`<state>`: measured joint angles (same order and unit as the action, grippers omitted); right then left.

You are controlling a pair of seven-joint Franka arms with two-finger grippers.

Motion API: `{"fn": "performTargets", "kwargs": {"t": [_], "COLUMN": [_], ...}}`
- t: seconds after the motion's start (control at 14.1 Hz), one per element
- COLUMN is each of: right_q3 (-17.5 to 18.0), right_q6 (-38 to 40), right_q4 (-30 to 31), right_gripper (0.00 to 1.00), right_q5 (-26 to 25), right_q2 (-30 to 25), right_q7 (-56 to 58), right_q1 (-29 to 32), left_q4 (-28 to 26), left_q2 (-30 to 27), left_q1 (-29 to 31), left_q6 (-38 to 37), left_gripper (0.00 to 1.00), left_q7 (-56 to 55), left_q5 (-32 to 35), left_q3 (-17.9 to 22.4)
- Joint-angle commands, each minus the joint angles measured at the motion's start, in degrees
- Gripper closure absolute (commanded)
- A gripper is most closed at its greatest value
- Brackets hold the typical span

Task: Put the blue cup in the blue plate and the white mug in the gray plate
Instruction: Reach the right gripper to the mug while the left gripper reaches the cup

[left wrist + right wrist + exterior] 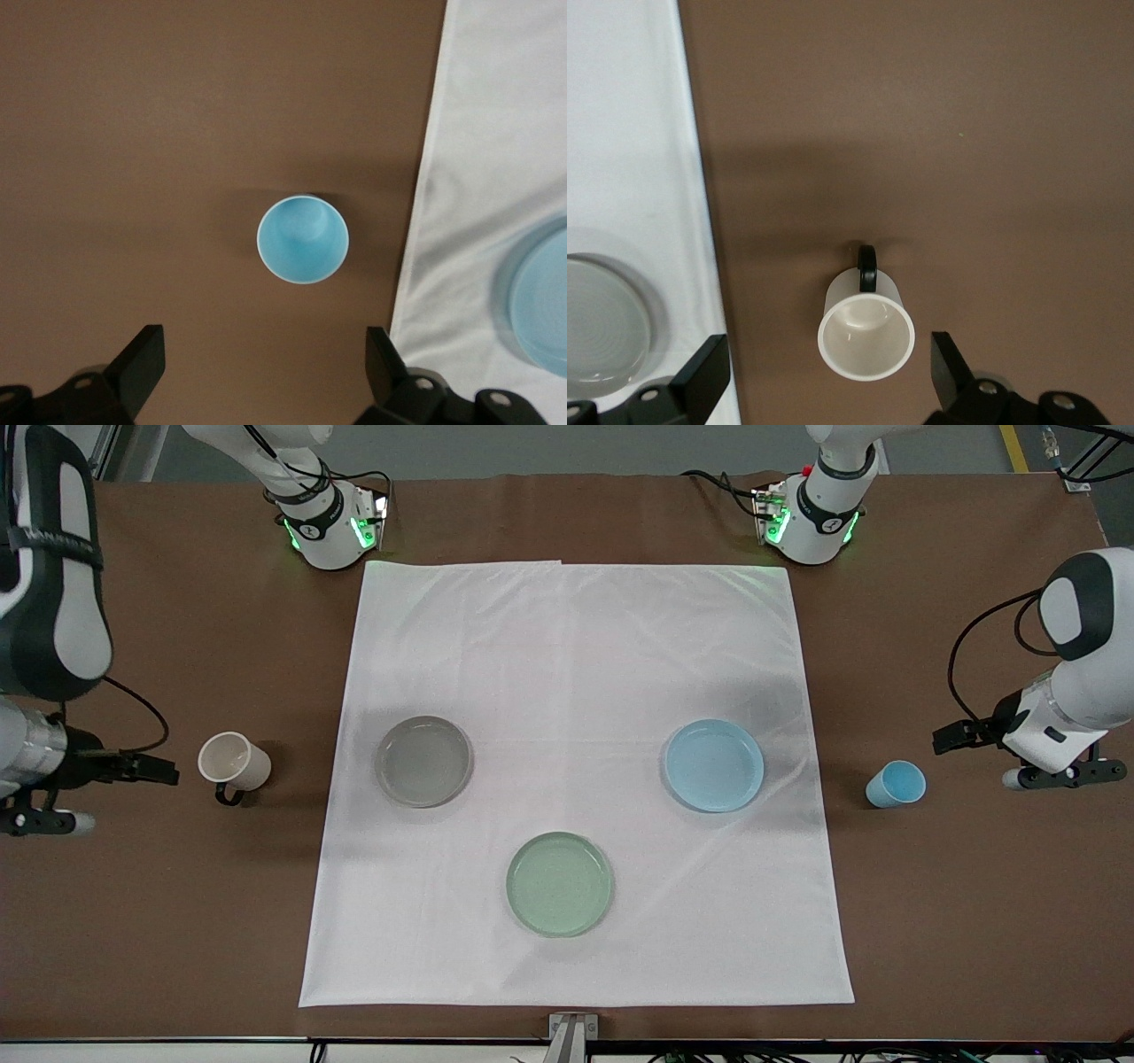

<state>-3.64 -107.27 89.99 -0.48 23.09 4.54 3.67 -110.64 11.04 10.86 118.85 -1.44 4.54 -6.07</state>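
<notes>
The right gripper grabs the white mug's dark handle (229, 797) next, to set the mug in the gray plate (423, 762).
The blue cup (895, 784) stands upright on the brown table, off the cloth at the left arm's end; it also shows in the left wrist view (303, 239). The blue plate (714, 765) lies empty on the cloth beside it, its edge visible in the left wrist view (540, 301). The white mug (232, 762) stands upright at the right arm's end (866, 332), its dark handle (867, 266) showing. The gray plate (423, 762) lies empty on the cloth (602, 323). My left gripper (946, 737) (264, 354) is open and empty, above the table beside the cup. My right gripper (164, 771) (830, 354) is open and empty, above the table beside the mug.
A white cloth (576, 655) covers the middle of the brown table (974, 912). A pale green plate (559, 884) lies empty on the cloth, nearer to the front camera than the other two plates. Both arm bases stand along the table's edge farthest from the camera.
</notes>
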Motion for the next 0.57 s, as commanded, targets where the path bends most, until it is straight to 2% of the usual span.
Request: {"fn": "performTargets", "kwargs": {"t": [0.0, 0.21, 0.35, 0.5], "right_q3": [0.6, 0.7, 0.7, 0.7], "right_q6": [-9.6, -18.4, -18.9, -20.1], "right_q4": [5.3, 10.5, 11.3, 13.2], "right_gripper": [0.00, 0.00, 0.00, 0.00], "right_q5": [-0.3, -0.2, 0.2, 0.3], "right_q2": [2.4, 4.4, 5.7, 6.0], "right_q7": [1.1, 3.3, 5.2, 5.5], "right_q1": [1.1, 1.9, 2.9, 3.4], "left_q4": [-1.1, -1.2, -1.2, -1.0], "left_q2": [4.7, 9.9, 12.6, 13.8], "left_q1": [1.4, 2.1, 2.0, 1.9], "left_q6": [6.1, 10.5, 13.0, 13.3], "left_gripper": [0.01, 0.06, 0.22, 0.44], "left_q7": [0.6, 0.6, 0.6, 0.5], "left_q5": [2.7, 2.8, 2.8, 2.7], "left_q3": [-0.2, -0.3, -0.3, -0.3]}}
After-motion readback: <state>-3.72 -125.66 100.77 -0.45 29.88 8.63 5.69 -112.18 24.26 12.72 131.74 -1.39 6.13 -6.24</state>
